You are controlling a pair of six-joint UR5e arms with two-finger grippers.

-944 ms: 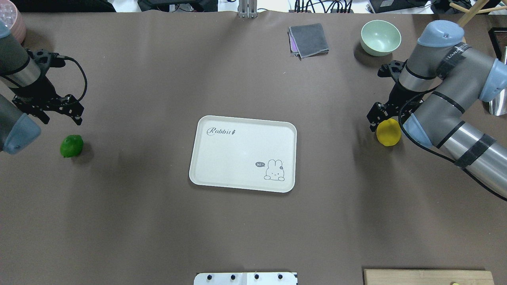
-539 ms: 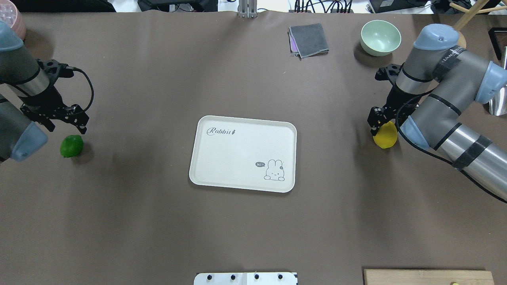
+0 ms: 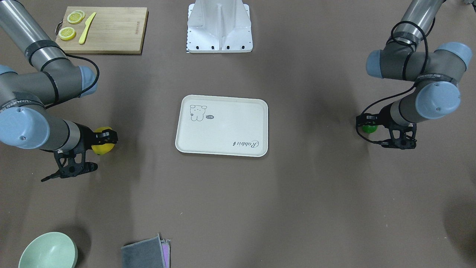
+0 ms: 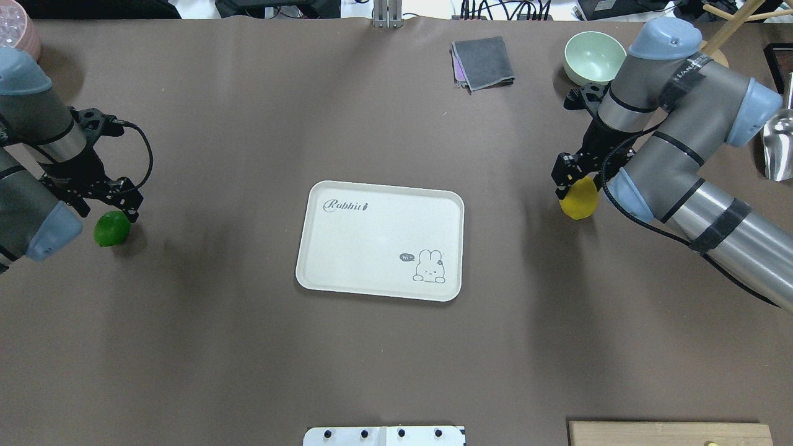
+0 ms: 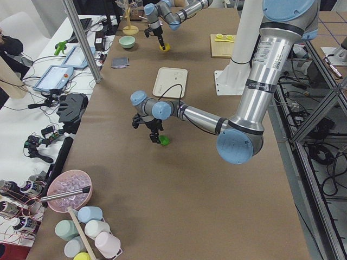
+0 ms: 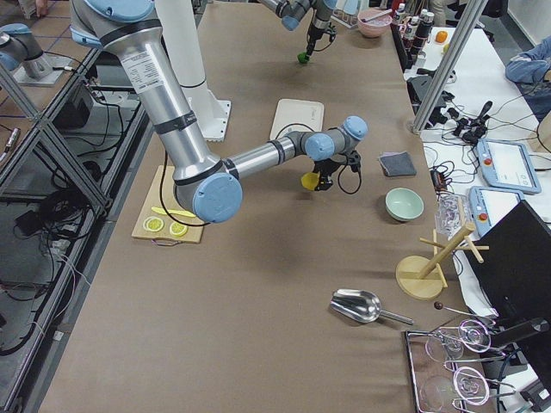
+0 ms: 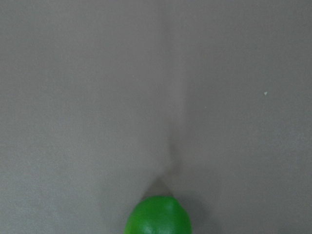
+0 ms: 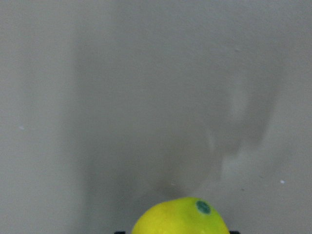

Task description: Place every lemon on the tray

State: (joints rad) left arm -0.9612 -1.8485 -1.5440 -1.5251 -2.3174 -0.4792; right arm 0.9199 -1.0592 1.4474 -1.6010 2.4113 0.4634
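My left gripper is due to grab the green lemon around its plump middle (image 3: 369, 129) next, so that it can place the lemon on the tray (image 3: 221, 125).
The cream-white tray (image 4: 372, 248) with the "Rabbit" word lies at the table's middle and holds nothing; it also shows in the front view (image 3: 223, 130). My right gripper (image 4: 576, 184) is shut on the yellow lemon (image 4: 580, 201) and holds it just above the table, right of the tray. The lemon fills the bottom of the right wrist view (image 8: 180, 217) and shows in the front view (image 3: 102, 147). The green lemon (image 4: 111, 229) rests on the table at far left. My left gripper (image 4: 110, 212) is open, directly over it. The left wrist view shows the green lemon (image 7: 158, 217) at the bottom edge.
A pale green bowl (image 4: 593, 57) and a folded grey cloth (image 4: 483, 62) sit at the back right. A metal scoop (image 4: 777, 145) lies at the right edge. A wooden cutting board (image 3: 108, 26) with lemon slices and a yellow knife lies near the robot's base (image 3: 220, 26).
My right gripper has carried the yellow lemon leftward toward the tray. My left gripper has moved down and closer over the green lemon, which has stayed put.
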